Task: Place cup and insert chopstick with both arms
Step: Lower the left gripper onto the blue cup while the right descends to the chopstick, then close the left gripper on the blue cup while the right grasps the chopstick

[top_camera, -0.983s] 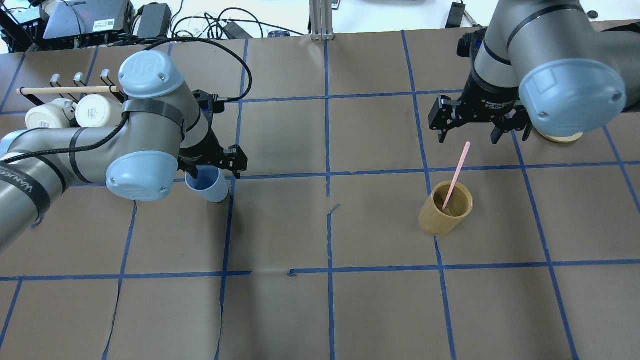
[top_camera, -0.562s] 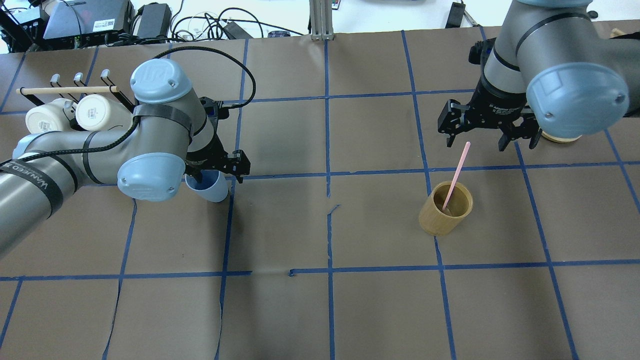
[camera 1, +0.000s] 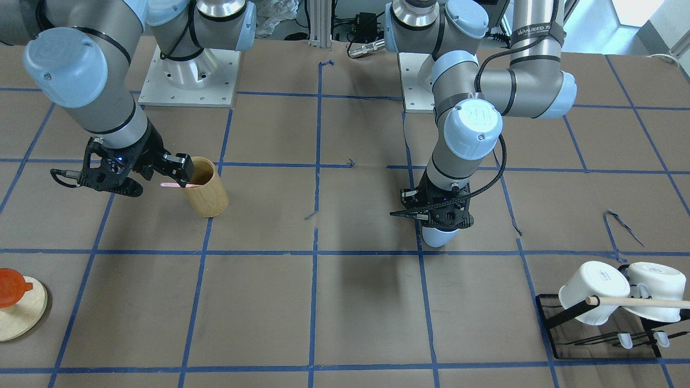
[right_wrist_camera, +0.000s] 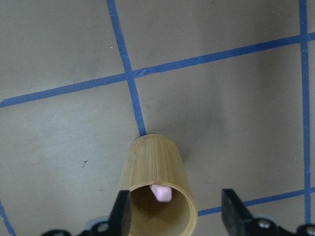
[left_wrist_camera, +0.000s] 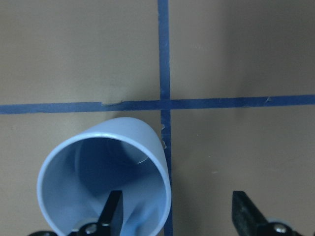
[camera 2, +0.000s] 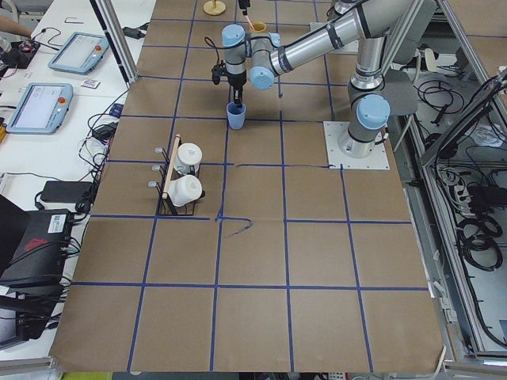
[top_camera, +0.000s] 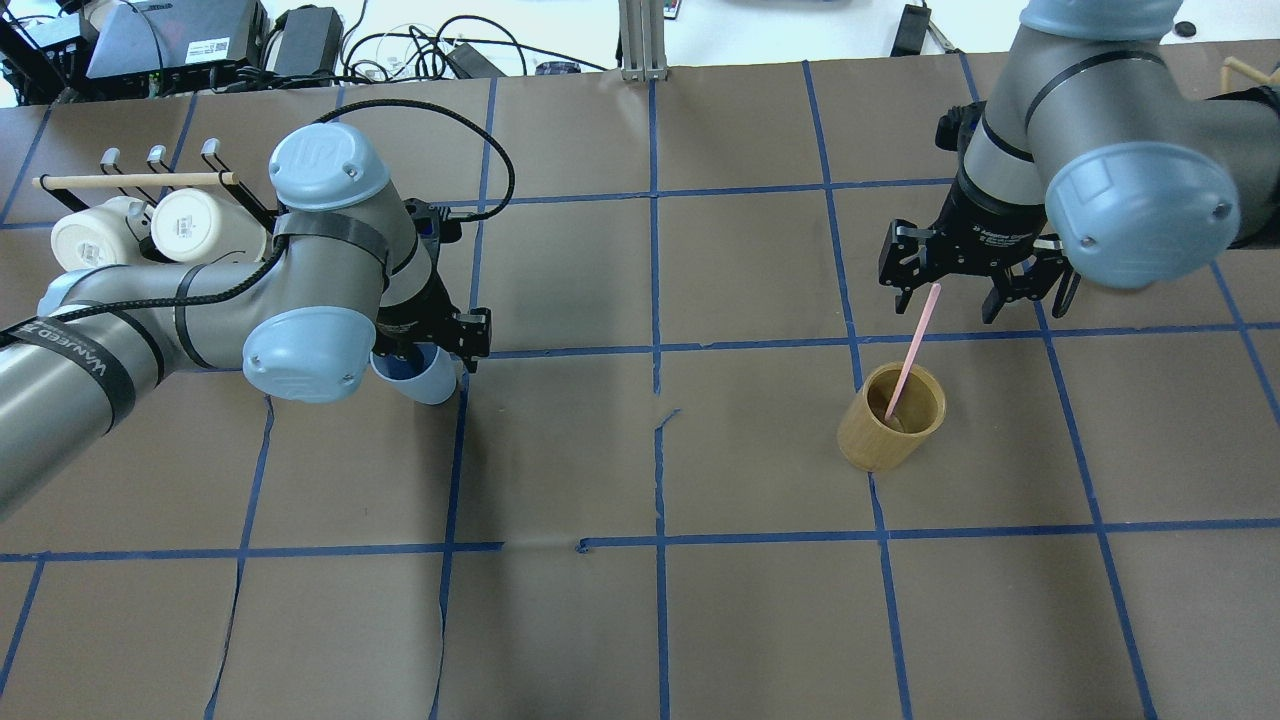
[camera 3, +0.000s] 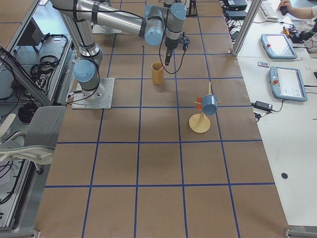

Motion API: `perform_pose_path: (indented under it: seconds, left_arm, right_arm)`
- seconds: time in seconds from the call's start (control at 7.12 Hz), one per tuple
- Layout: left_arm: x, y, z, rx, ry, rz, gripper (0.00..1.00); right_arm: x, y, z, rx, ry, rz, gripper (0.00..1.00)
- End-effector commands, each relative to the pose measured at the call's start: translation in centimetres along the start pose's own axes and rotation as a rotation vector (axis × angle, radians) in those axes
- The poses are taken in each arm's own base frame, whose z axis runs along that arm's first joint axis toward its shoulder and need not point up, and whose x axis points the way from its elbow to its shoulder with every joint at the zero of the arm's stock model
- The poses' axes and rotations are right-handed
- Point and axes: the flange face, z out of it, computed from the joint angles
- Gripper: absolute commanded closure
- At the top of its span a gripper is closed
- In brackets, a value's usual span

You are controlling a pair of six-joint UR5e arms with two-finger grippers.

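Note:
The pink chopstick should next be grabbed by its top end (right_wrist_camera: 162, 193) with my right gripper, so that I can insert the chopstick into the cup.
The light blue cup (top_camera: 418, 373) stands on the table at the left and shows from above in the left wrist view (left_wrist_camera: 106, 182). My left gripper (top_camera: 432, 345) is open over it. One finger (left_wrist_camera: 112, 212) is inside the cup and the other is outside its rim. A pale pink chopstick (top_camera: 914, 342) leans in the tan bamboo holder (top_camera: 888, 432). My right gripper (top_camera: 952, 290) is open above the holder. The chopstick's top (right_wrist_camera: 161, 192) lies between its fingers, untouched.
A black rack with two white mugs (top_camera: 130, 228) and a wooden dowel stands at the far left, close behind my left arm. A round wooden stand (camera 1: 13, 308) with an orange piece sits beyond my right arm. Blue tape lines grid the brown table.
My right gripper has moved nearer the holder, so the chopstick's top is now between its open fingers. My left arm shifted slightly; the cup and holder stayed put.

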Motion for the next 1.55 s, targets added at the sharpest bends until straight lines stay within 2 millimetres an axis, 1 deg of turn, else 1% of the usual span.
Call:
perform_pose_path:
  seconds: [0.0, 0.14, 0.42, 0.7, 0.84, 0.98, 1.12, 1.26, 1.4]
  left_arm:
    - [0.0, -0.1, -0.1, 0.004, 0.000, -0.013, 1.00]
    - [0.1, -0.5, -0.3, 0.011, -0.001, -0.050, 1.00]
    - [1.4, -1.7, -1.8, 0.032, 0.025, -0.180, 1.00]
    - [4.0, -3.1, -1.9, 0.035, 0.082, -0.263, 1.00]
    - [6.7, -3.8, -2.5, 0.047, 0.086, -0.288, 1.00]
    - [10.5, -3.3, -2.7, 0.049, 0.088, -0.315, 1.00]
    - [14.1, -1.3, -3.0, 0.034, 0.079, -0.297, 1.00]
    - [19.1, 1.7, -2.8, 0.016, 0.073, -0.326, 1.00]
    - [24.4, 5.6, -2.1, 0.000, 0.061, -0.313, 1.00]
  right_arm:
    - [0.0, -0.2, 0.0, 0.021, -0.003, -0.004, 0.47]
    - [0.0, -0.2, 0.0, 0.023, -0.005, -0.004, 0.55]
    - [-0.1, -0.3, 0.0, 0.025, -0.010, -0.003, 0.56]
    - [-0.4, -0.5, -0.2, 0.030, -0.035, -0.003, 0.57]
    - [-0.4, -0.5, 0.0, 0.025, -0.036, -0.001, 0.59]
    - [-0.4, -0.5, -0.2, 0.030, -0.035, -0.001, 0.62]
    - [-0.4, -0.6, -0.2, 0.033, -0.034, -0.001, 0.71]
    - [-0.4, -0.6, -0.3, 0.033, -0.034, -0.004, 0.82]
    - [-0.4, -0.6, -0.4, 0.033, -0.036, -0.003, 0.96]
